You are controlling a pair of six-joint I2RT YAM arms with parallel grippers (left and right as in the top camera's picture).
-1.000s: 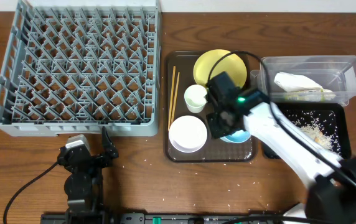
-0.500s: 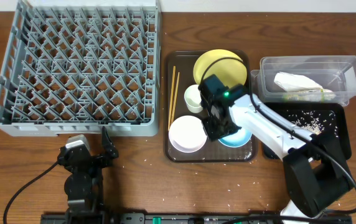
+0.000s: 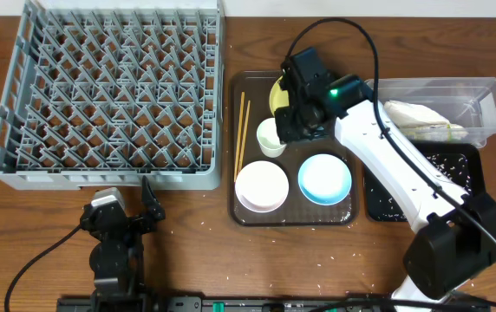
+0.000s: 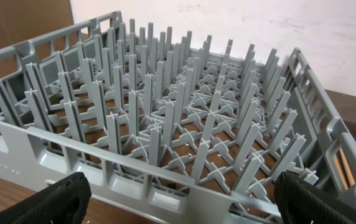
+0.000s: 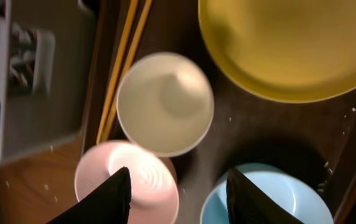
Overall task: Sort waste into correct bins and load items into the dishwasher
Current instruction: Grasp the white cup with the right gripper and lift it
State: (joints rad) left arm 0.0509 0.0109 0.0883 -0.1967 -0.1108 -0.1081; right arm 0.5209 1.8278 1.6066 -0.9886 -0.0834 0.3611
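Observation:
I should next grab the small white cup (image 3: 272, 136) by its rim with my right gripper, away from the rack. The opposite side stays free for handover to my left gripper.
My right gripper (image 3: 296, 121) (image 5: 178, 199) hangs open with nothing between its fingers, above the small white cup (image 3: 272, 136) (image 5: 165, 102) and the near edge of the yellow plate (image 3: 279, 91) (image 5: 284, 50). The light blue bowl (image 3: 324, 179) (image 5: 265, 196) and the white bowl (image 3: 262, 185) (image 5: 128, 180) sit upright on the brown tray (image 3: 292, 217). Two chopsticks (image 3: 241, 130) (image 5: 122, 62) lie along the tray's left side. The grey dishwasher rack (image 3: 109, 87) (image 4: 165, 112) holds nothing. My left gripper (image 3: 125, 204) (image 4: 178, 208) is wide open in front of the rack.
At the right, a clear tub (image 3: 486, 100) holds a white napkin (image 3: 413, 114) and a wrapper (image 3: 439, 131). In front of it a black tray (image 3: 371, 208) carries scattered rice scraps (image 3: 443, 160). Crumbs dot the table by its front edge.
My right gripper has gone from shut to open and moved away from the light blue bowl toward the cup and plate. The bowl now lies uncovered on the brown tray. The left arm stayed still.

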